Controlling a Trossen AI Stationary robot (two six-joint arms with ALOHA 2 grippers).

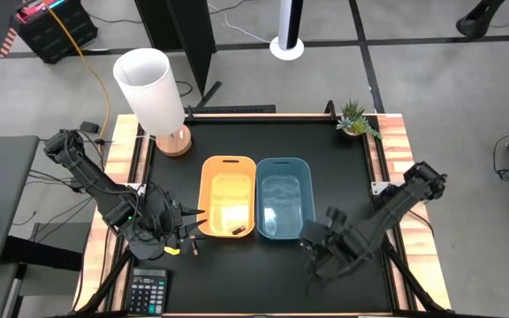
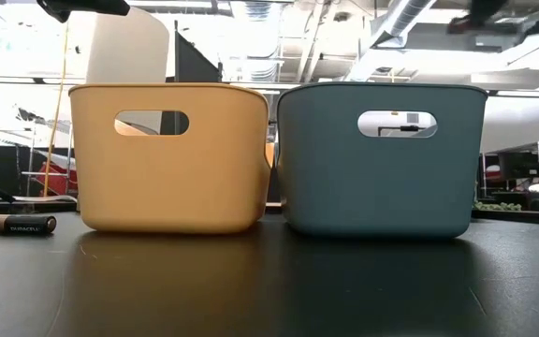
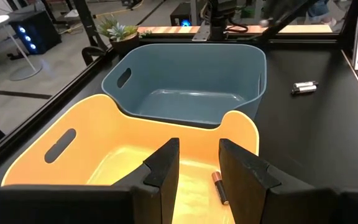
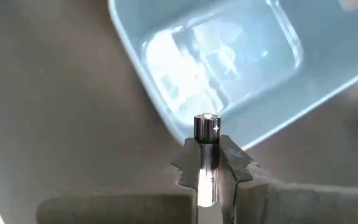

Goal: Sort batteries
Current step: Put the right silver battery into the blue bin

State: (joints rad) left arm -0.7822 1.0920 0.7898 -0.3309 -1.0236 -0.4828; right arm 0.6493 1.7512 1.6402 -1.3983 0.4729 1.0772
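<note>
My right gripper should move the silvery battery about 9 cm across, over the blue bin, before releasing it, because the battery's silvery end (image 4: 207,186) is outside the blue bin's rim (image 4: 168,121).
My right gripper (image 1: 312,235) is shut on a silvery battery (image 4: 207,132) by the near right corner of the blue bin (image 1: 284,198). My left gripper (image 3: 197,163) is open and empty at the near left side of the orange bin (image 1: 228,196), fingers pointing over its rim. A reddish-brown battery (image 3: 220,188) lies on the orange bin's floor; it also shows in the high view (image 1: 237,230). Another dark battery (image 2: 21,225) lies on the table to the left of the orange bin. Two silvery batteries (image 3: 304,87) lie on the table beside the blue bin. My right gripper pinches the silvery battery between its two fingers (image 4: 188,163). The battery lies along the fingers, and its plus end (image 4: 207,118) sticks out past the fingertips toward the blue bin. It is held clear of the table.
A white lamp (image 1: 153,93) on a wooden base stands at the far left corner and a small plant (image 1: 357,119) at the far right. A grey calculator (image 1: 146,290) lies at the near left edge. The two bins stand side by side in the table's middle.
</note>
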